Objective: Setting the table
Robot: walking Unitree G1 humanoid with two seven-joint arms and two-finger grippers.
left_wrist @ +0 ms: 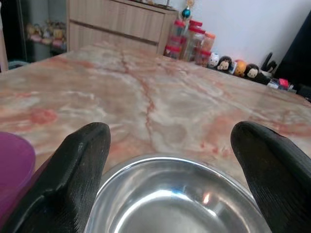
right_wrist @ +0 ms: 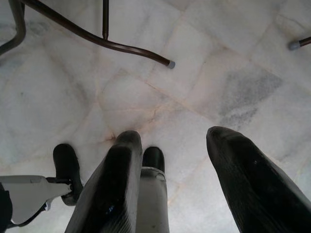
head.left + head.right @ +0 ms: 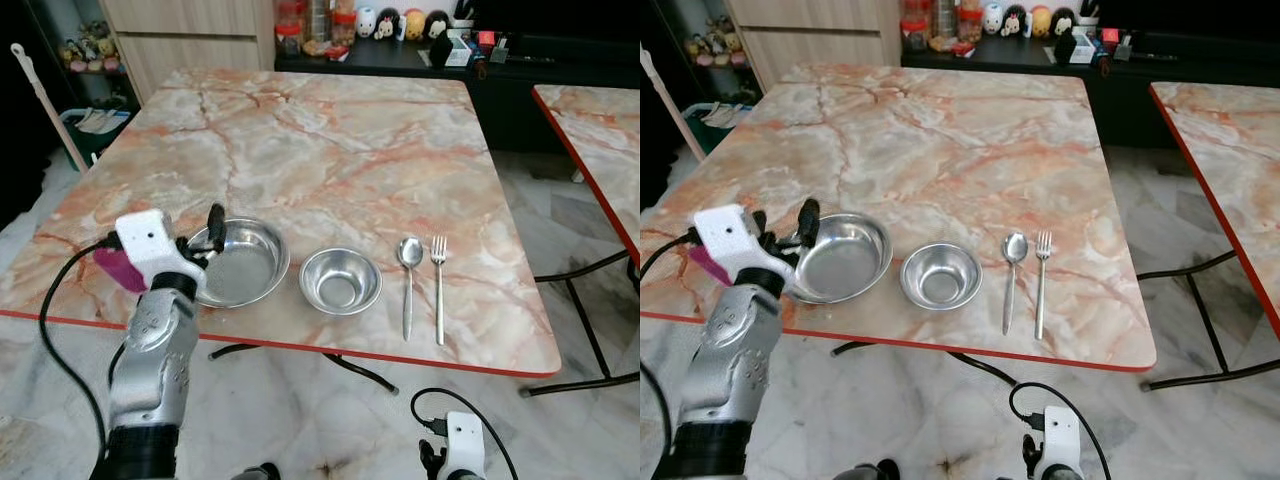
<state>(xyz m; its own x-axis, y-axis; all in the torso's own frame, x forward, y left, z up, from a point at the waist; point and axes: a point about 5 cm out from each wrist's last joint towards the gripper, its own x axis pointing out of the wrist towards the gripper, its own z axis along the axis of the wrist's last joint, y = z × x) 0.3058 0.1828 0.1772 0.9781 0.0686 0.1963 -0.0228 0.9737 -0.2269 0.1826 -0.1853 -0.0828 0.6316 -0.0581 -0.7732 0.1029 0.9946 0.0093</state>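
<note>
My left gripper will next grab the large steel bowl, wider than my open fingers, by its thin rim.
A large steel bowl [image 3: 240, 262] sits near the front left edge of the marble table [image 3: 320, 130]. To its right lie a smaller steel bowl [image 3: 340, 280], a spoon [image 3: 408, 270] and a fork [image 3: 438, 285], side by side. My left gripper [image 3: 200, 235] is at the large bowl's left rim. Its fingers [image 1: 82, 165] stand wide open, with the large bowl's rim [image 1: 175, 194] low between them. My right gripper [image 2: 172, 136] hangs open below the table edge, over the floor.
A second marble table [image 3: 590, 130] stands to the right across a gap of floor. Behind the table, a dark cabinet holds jars and figurines [image 3: 400, 22]. A broom handle [image 3: 45, 100] leans at the far left. Curved table legs [image 2: 97, 39] cross the floor near my right gripper.
</note>
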